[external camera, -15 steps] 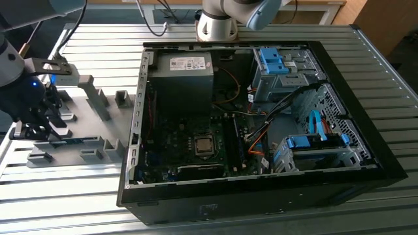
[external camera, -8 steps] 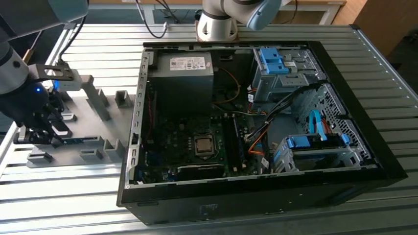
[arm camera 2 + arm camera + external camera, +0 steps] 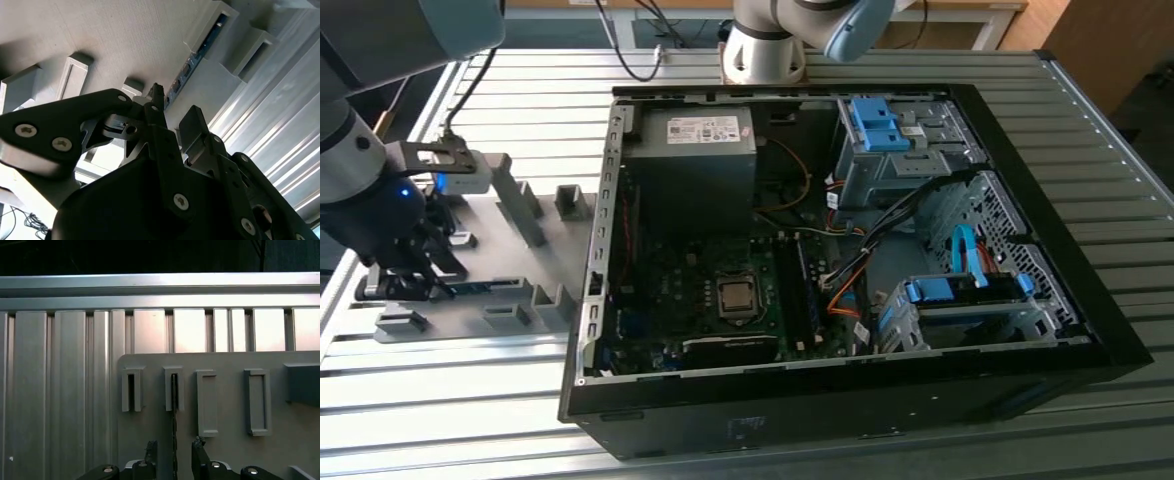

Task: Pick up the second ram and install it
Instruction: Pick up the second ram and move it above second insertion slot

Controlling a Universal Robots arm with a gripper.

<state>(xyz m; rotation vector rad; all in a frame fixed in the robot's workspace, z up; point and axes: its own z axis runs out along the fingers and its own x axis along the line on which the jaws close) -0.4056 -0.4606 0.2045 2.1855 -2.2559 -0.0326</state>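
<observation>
My gripper grabs the ram [image 3: 175, 455] between its two ends next, since the slotted holder blocks close in both ends of the ram.
The second ram [image 3: 174, 427] stands on its edge in a slotted grey holder block [image 3: 173, 388] on the grey holder plate [image 3: 534, 255]. It is a thin dark stick with a bluish sheen [image 3: 196, 54]. My gripper [image 3: 175, 456] hangs just above the plate and straddles the ram near its middle, with a gap showing on each side of it. In the second wrist view the gripper [image 3: 174, 104] is open, its black fingertips [image 3: 156, 95] close over the plate. In the exterior view the gripper [image 3: 403, 283] is at the plate's left end, with the ram [image 3: 483, 288] between its fingertips.
An open computer case [image 3: 1067, 300] lies to the exterior view's right of the plate, with the motherboard's processor socket [image 3: 736, 297] and long memory slots [image 3: 798, 290] exposed. Several grey holder blocks [image 3: 520, 205] stand on the plate. Ribbed aluminium tabletop [image 3: 60, 390] surrounds it.
</observation>
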